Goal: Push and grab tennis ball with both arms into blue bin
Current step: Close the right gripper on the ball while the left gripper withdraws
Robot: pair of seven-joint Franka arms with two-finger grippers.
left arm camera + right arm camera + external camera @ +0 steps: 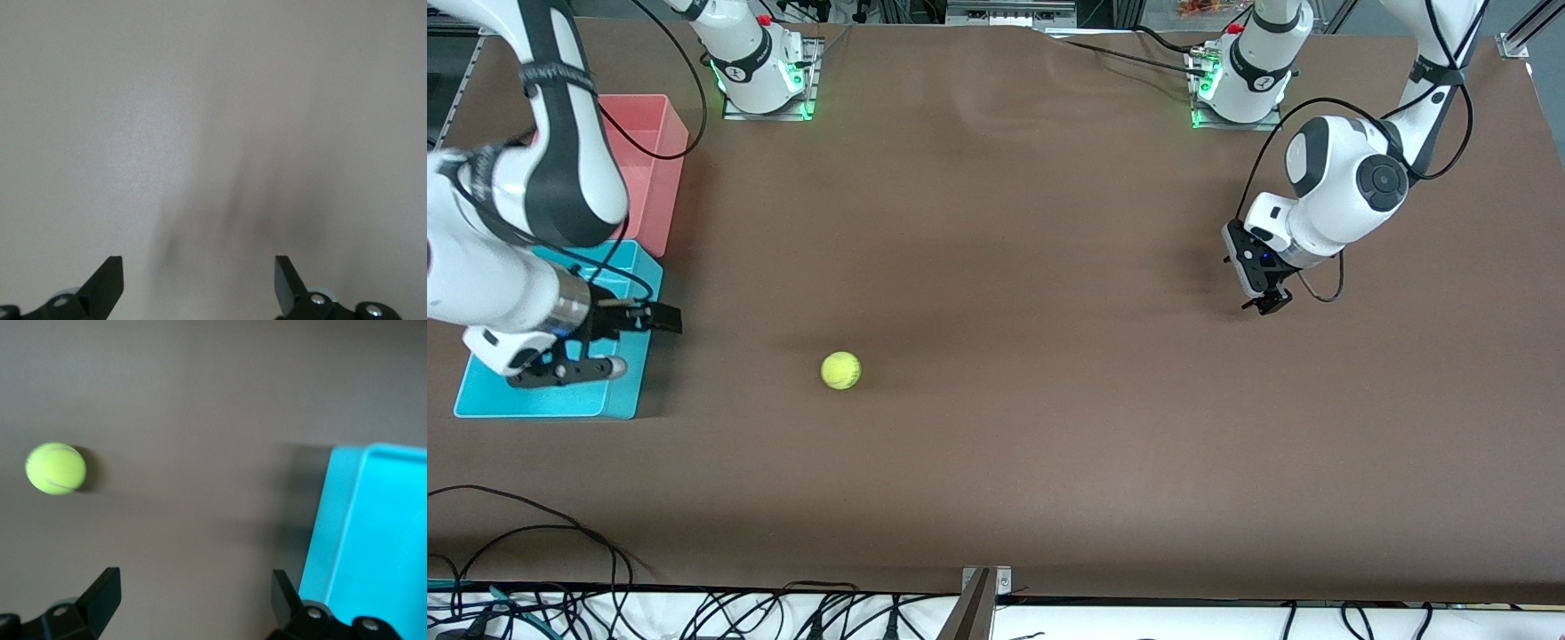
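My right gripper takes hold of the tennis ball (840, 370) by its fuzzy round sides next, to bring it into the blue bin (543, 402).
The yellow-green tennis ball (840, 370) (56, 468) lies on the bare brown table, apart from both grippers and a short way from the blue bin (543, 402) (373, 540), toward the left arm's end from it. My right gripper (647, 345) (195, 580) hangs open and empty over the bin's wall that faces the ball. My left gripper (1270, 305) (199, 267) is open and empty low over bare table near the left arm's end. Its wrist view shows only tabletop.
A pink bin (654, 164) stands next to the blue bin, farther from the front camera. The right arm's bulk covers part of both bins. Loose black cables (534, 524) trail along the table edge nearest the front camera.
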